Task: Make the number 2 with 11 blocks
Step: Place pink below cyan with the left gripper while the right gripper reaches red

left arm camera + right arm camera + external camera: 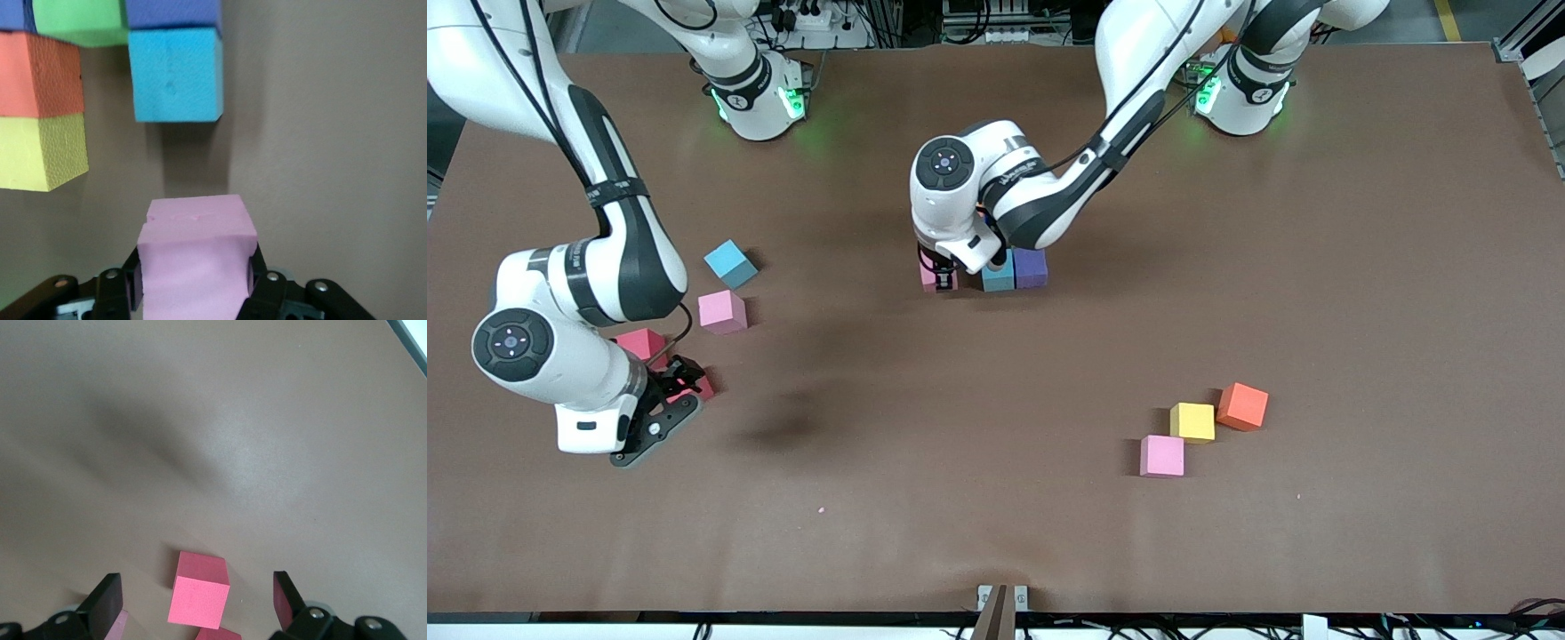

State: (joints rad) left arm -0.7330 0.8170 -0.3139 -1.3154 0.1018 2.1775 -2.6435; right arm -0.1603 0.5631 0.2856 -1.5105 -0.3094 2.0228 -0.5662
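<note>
I should lower my left gripper about 6 cm and move it about 5 cm toward the light blue block before opening it: in the left wrist view, a gap parts the pink block from the light blue block.
My left gripper (pixel 938 267) is shut on a pink block (pixel 193 233), low at the table's middle. In the left wrist view a gap of bare table separates the held pink block from a light blue block (pixel 175 73). That block joins a purple block (pixel 173 13), a green one (pixel 80 20), an orange one (pixel 37 73) and a yellow one (pixel 40 150). The front view shows only the light blue block (pixel 999 277) and the purple block (pixel 1030 267) beside the left arm. My right gripper (pixel 197 600) is open over a red block (pixel 199 599).
Toward the right arm's end lie a light blue block (pixel 730 263), a pink block (pixel 722 311) and two red blocks (pixel 640 342). Nearer the front camera, toward the left arm's end, sit a pink block (pixel 1161 455), a yellow block (pixel 1192 421) and an orange block (pixel 1242 406).
</note>
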